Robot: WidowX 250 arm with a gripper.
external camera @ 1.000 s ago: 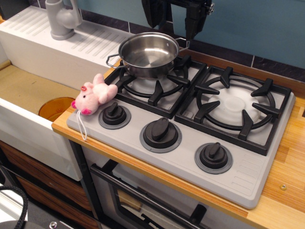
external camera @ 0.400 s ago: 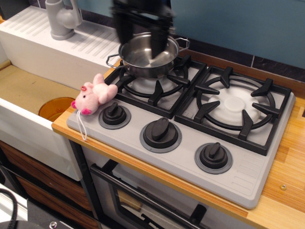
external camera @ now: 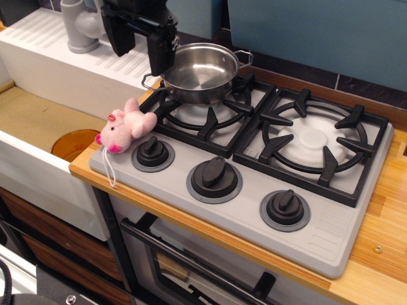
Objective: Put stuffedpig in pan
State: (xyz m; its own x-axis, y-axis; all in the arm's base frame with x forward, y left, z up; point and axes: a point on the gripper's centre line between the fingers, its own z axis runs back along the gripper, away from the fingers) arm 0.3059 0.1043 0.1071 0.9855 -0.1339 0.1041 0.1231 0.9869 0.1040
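Next, my gripper grips the stuffedpig by its hind end, opposite the bright pink snout, to put it in the pan.
The stuffedpig is a small pale pink plush with a brighter pink snout and a white string. It lies on the stove's front left corner beside the left knob. The pan is a shiny steel pot with two loop handles, standing empty on the back left burner grate. My gripper hangs open and empty in the air, just left of the pan and above and behind the pig. Its two black fingers point down.
A grey stove top carries two black burner grates and three knobs. A white sink unit with a grey tap stands at the left. The wooden counter runs along the right and front edges.
The gripper has moved left, from above the right of the pan, across it, to the pan's left side. The pig and the pan have not moved.
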